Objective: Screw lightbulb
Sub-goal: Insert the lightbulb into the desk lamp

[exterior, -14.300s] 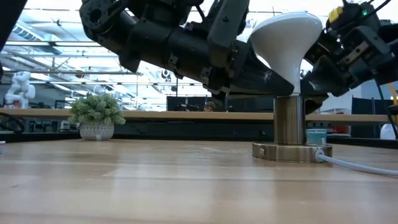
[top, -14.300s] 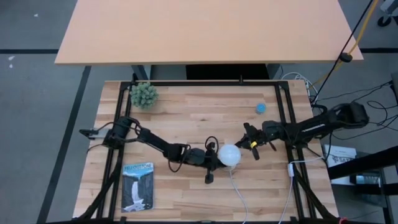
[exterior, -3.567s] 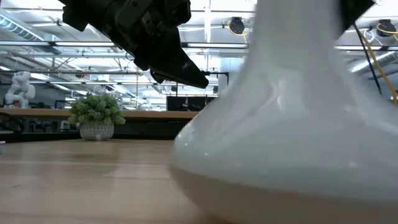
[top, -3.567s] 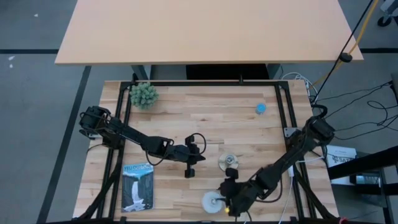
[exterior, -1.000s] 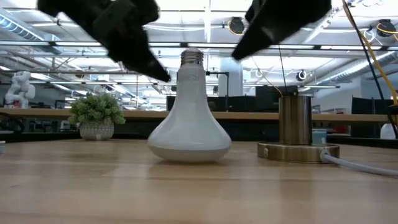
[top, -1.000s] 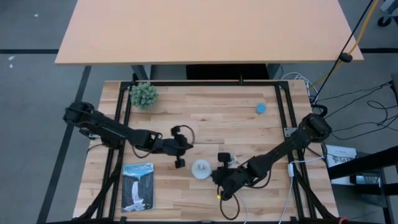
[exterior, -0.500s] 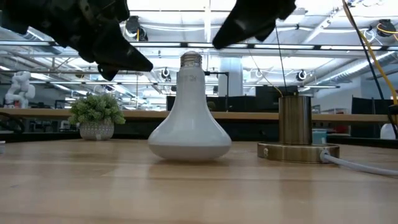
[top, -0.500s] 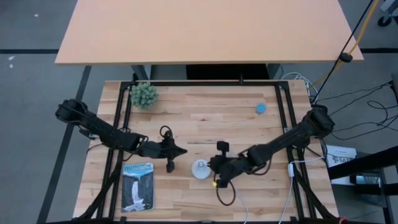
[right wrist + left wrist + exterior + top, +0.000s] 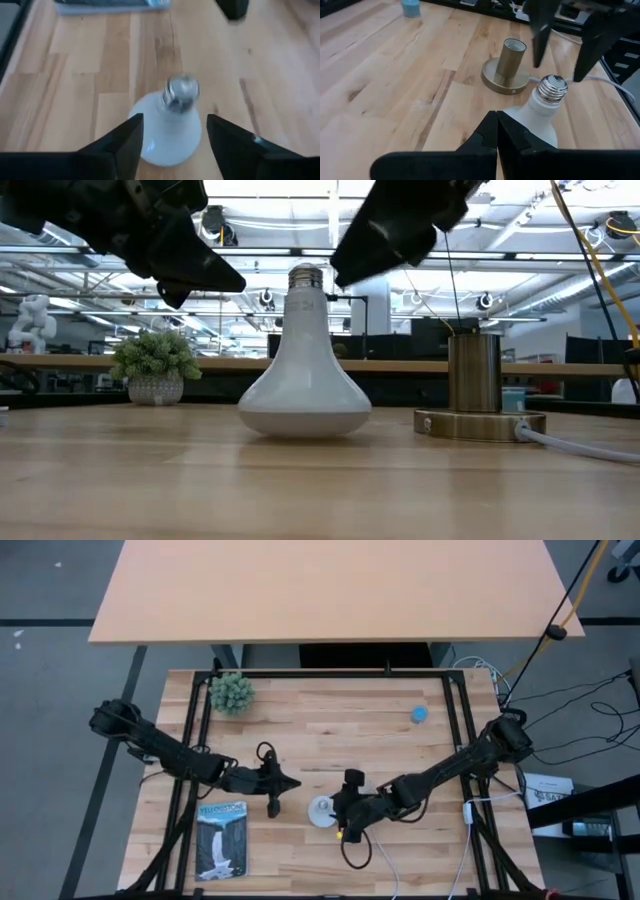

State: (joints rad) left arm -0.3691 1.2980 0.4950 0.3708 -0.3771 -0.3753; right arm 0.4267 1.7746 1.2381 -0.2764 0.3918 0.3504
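Observation:
Next, my right gripper reaches the white lightbulb and grabs it by its neck [image 9: 305, 318], which leaves the screw base free to thread into the socket [image 9: 474, 385].
The white lightbulb [image 9: 305, 370] stands dome-down on the wooden table, its grey screw base [image 9: 553, 86] pointing up. My right gripper [image 9: 175, 132] hangs open just above it. One finger [image 9: 540, 30] stands on each side of the screw base, and neither touches it. My left gripper [image 9: 496, 122] is shut and empty. It hovers to the bulb's left [image 9: 290, 782], pointing at it. The brass socket [image 9: 474, 385], with its white cord [image 9: 570, 442], stands right of the bulb. In the high view my right arm covers it.
A small potted plant [image 9: 232, 692] sits at the far left of the table. A book [image 9: 222, 838] lies at the near left. A small blue object [image 9: 419, 713] is at the far right. Black frame rails [image 9: 196, 740] run along the table's sides.
My right gripper has moved toward the table's left and far side, and has come in over the bulb's screw base. My left gripper has drawn back a little toward the table's left, then kept still. The bulb has gone from the table's near edge to a spot farther back, left of the socket.

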